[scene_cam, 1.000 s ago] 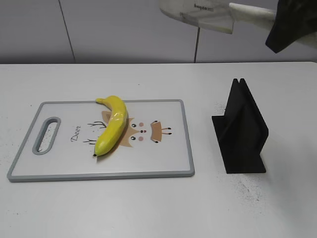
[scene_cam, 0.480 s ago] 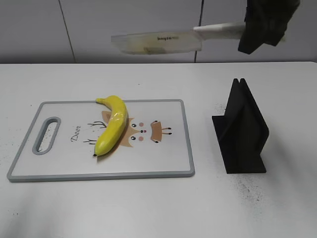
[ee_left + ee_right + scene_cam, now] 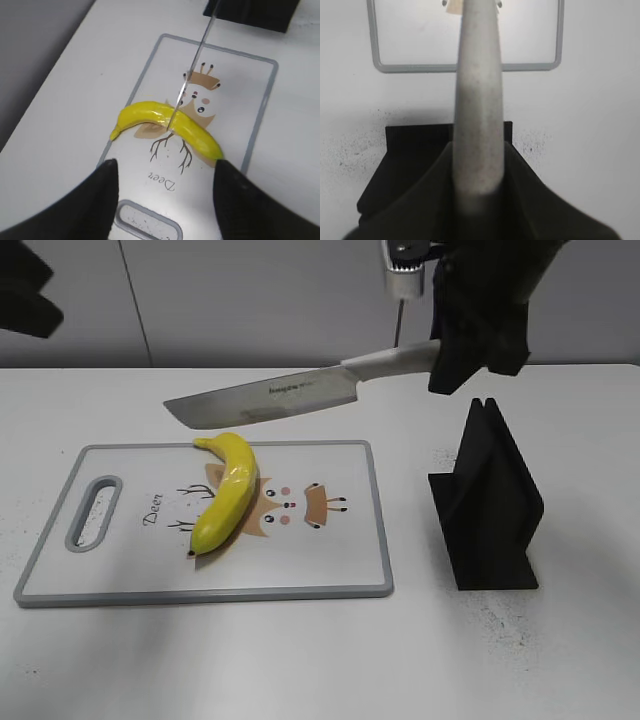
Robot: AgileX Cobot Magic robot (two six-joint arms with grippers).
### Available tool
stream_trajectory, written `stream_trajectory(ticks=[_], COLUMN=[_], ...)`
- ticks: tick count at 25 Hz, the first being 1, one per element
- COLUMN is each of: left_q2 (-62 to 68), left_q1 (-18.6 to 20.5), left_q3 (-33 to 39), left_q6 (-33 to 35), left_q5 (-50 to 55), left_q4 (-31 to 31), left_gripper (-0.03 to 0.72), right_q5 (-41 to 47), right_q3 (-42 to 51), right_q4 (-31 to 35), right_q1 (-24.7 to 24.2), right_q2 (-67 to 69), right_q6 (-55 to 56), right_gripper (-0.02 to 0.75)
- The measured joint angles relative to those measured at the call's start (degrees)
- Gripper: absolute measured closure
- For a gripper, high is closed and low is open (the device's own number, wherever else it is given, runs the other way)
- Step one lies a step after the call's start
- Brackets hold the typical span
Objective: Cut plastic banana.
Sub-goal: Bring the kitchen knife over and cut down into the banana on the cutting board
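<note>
My left gripper is to pinch the blade by its tip end (image 3: 183,412) next, so it can steady the knife to cut the banana (image 3: 228,496).
The plastic banana (image 3: 228,496) is glossy yellow and lies whole on the white cutting board (image 3: 330,560), over a deer drawing. It also shows in the left wrist view (image 3: 165,122). My right gripper (image 3: 470,345) is shut on the grey handle (image 3: 477,110) of a knife (image 3: 265,400). The blade hangs in the air above and behind the banana, pointing left. In the left wrist view the blade (image 3: 192,62) shows edge-on over the banana's middle. My left gripper (image 3: 165,192) is open and empty, high above the board's handle end.
A black knife stand (image 3: 490,505) sits on the white table right of the board; it also shows in the right wrist view (image 3: 405,155). The board has a grey rim and a handle slot (image 3: 92,512) at its left end. A grey wall runs behind.
My right gripper has come down and to the left with the knife. The blade has dropped from near the top of the view to just above the banana's far end. The banana has not moved.
</note>
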Motion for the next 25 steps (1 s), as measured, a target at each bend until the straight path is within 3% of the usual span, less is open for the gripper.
stream_trajectory(ticks=[4, 8, 14, 21, 25], left_q2=[7.51, 12.89, 18.89, 22.07, 22.15], left_q1=[-4.02, -7.91, -9.09, -9.09, -9.09], left_q3=[-4.69, -6.48, -6.54, -6.54, -6.54], left_q6=[6.27, 7.57, 7.89, 8.02, 8.02], left_q5=[0.55, -1.81, -5.50, -6.42, -7.55], left_q4=[0.30, 4.59, 6.68, 6.61, 6.61], left_gripper=[0.121, 0.122, 0.160, 0.359, 0.572], right_q5=[0.00, -0.05, -0.43, -1.52, -3.16], right_q3=[-2.21, -4.38, -5.36, -5.36, -5.36], right_q4=[3.39, 6.52, 8.29, 10.37, 10.99], right_q1=[0.00, 0.00, 0.00, 0.00, 0.00], right_q2=[3.28, 5.93, 6.51, 8.48, 10.16], right_q6=[-0.81, -2.07, -2.95, -4.07, -4.07], right_gripper=[0.576, 0.576, 0.576, 0.576, 0.576])
